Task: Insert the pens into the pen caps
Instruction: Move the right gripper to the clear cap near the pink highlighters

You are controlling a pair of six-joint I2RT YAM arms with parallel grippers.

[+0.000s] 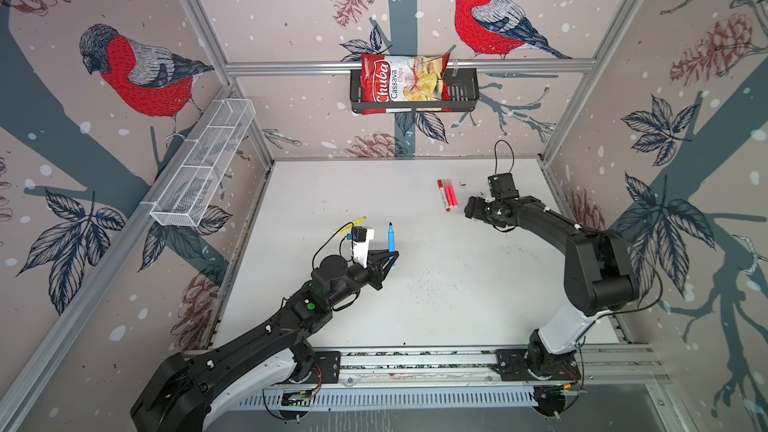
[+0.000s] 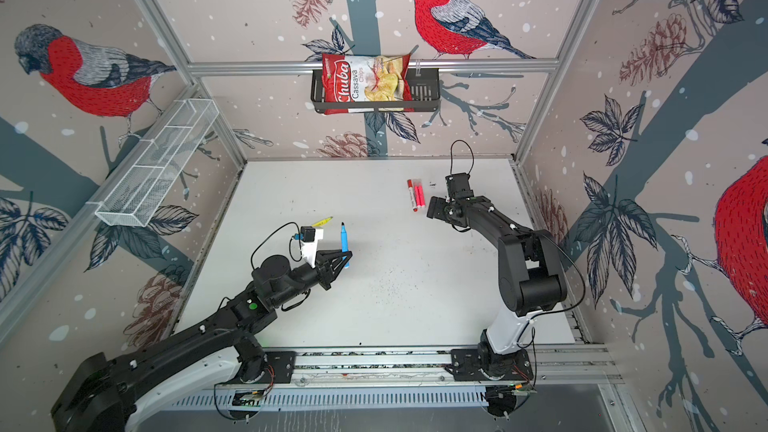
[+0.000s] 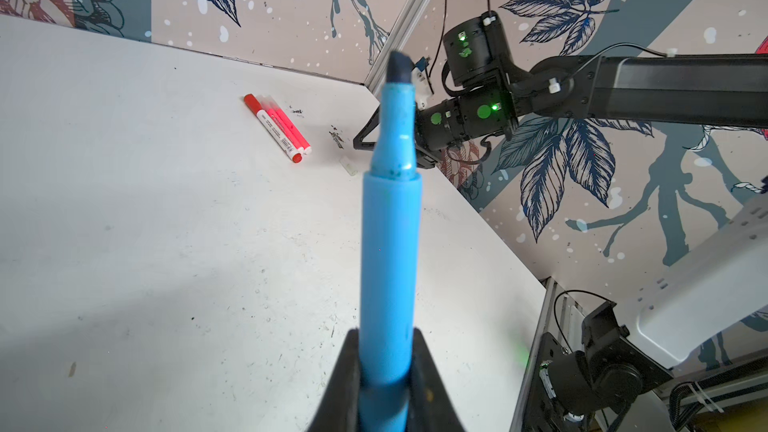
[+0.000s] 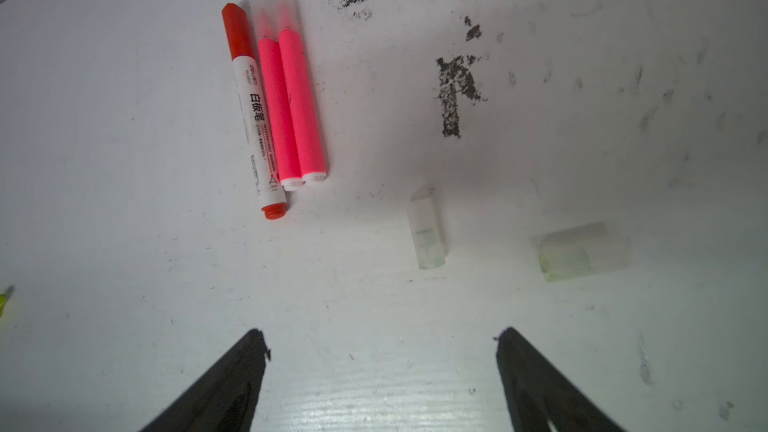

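Observation:
My right gripper takes hold of a loose clear pen cap by its sides next, so its open end stays free for inserting the blue pen (image 1: pixel 391 239).
My left gripper (image 3: pixel 384 334) is shut on a blue pen (image 3: pixel 388 243) and holds it upright above the table, dark tip bare; both top views show it (image 1: pixel 391 238) (image 2: pixel 344 241). A yellow pen (image 1: pixel 353 224) lies behind the left wrist. At the back right, a white-bodied red pen (image 4: pixel 253 110) with a red cap lies against two pink pens (image 4: pixel 291 105) with translucent caps on. Two loose clear pen caps (image 4: pixel 426 230) (image 4: pixel 582 251) lie beside them. My right gripper (image 4: pixel 380 334) hovers open over the table just short of these caps, holding nothing.
A chips bag (image 1: pixel 405 83) sits in a black basket on the back wall. A white wire basket (image 1: pixel 203 168) hangs on the left wall. Dark smudges (image 4: pixel 453 93) mark the white table (image 1: pixel 415 305) near the caps. The arm bases stand on a rail (image 1: pixel 415 361) along the front edge.

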